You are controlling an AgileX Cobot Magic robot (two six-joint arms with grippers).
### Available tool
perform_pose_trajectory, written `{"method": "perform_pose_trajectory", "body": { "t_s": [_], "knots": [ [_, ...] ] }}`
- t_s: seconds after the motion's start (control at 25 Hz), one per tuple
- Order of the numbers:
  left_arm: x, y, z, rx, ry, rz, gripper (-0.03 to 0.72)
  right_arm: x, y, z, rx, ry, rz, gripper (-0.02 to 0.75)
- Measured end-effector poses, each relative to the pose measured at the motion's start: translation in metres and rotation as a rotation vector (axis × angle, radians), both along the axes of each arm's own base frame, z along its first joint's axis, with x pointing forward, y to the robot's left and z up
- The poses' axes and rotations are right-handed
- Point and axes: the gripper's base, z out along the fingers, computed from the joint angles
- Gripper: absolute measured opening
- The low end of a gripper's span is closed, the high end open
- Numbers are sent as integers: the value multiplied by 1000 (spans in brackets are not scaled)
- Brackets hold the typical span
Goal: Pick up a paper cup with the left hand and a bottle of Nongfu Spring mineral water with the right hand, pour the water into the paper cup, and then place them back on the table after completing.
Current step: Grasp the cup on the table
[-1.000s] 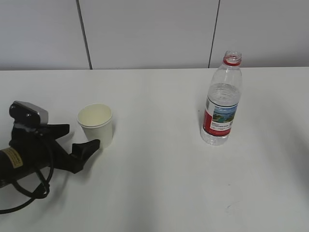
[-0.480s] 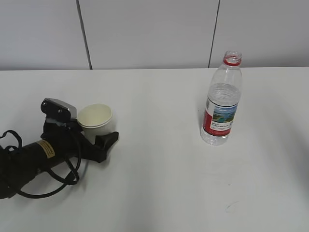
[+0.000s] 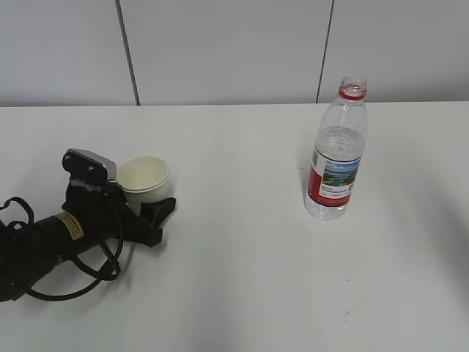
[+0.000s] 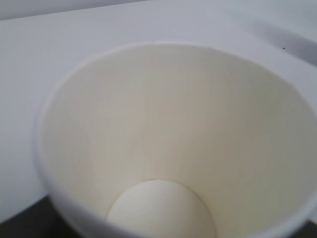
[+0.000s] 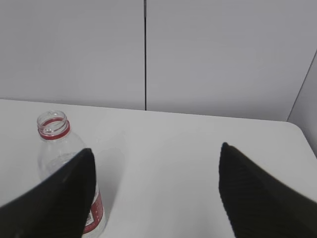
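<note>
The open, clear water bottle is filled with water up to its shoulder (image 3: 341, 139). To pour, my right gripper should next grab the bottle around its labelled body (image 3: 333, 176).
The white paper cup (image 3: 143, 178) stands empty on the white table (image 3: 242, 271) at the left; it fills the left wrist view (image 4: 173, 139). My left gripper (image 3: 155, 194), on the arm with the yellow sticker, lies low on the table and straddles the cup, its near finger (image 3: 157, 211) against the cup's side; the far finger is hidden. The open Nongfu Spring bottle (image 3: 337, 158) stands upright at the right, with clear water (image 3: 338, 145) up to its shoulder. My right gripper (image 5: 156, 148) is open and empty, out of the exterior view; the bottle (image 5: 57, 148) is at its left finger (image 5: 54, 203).
A grey panelled wall (image 3: 234, 51) runs along the table's far edge. The table's right corner shows in the right wrist view (image 5: 297, 129).
The left arm slid in from the left until its fingers straddled the cup, then the near finger drew in against the cup. The bottle has not moved.
</note>
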Motion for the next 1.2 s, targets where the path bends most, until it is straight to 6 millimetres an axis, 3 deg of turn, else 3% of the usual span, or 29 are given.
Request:
{"method": "perform_pose_trajectory", "body": {
  "t_s": [0.16, 0.48, 0.8, 1.2],
  "knots": [
    [0, 0, 0, 0, -1, -1, 414, 4, 1, -21, 3, -27, 9, 572],
    [0, 0, 0, 0, -1, -1, 408, 10, 4, -63, 21, -48, 40, 572],
    [0, 0, 0, -1, -1, -1, 407, 40, 23, -95, 59, -85, 245, 572],
    [0, 0, 0, -1, -2, -1, 407, 66, 28, -137, 182, -70, 268, 572]
  ]
}}
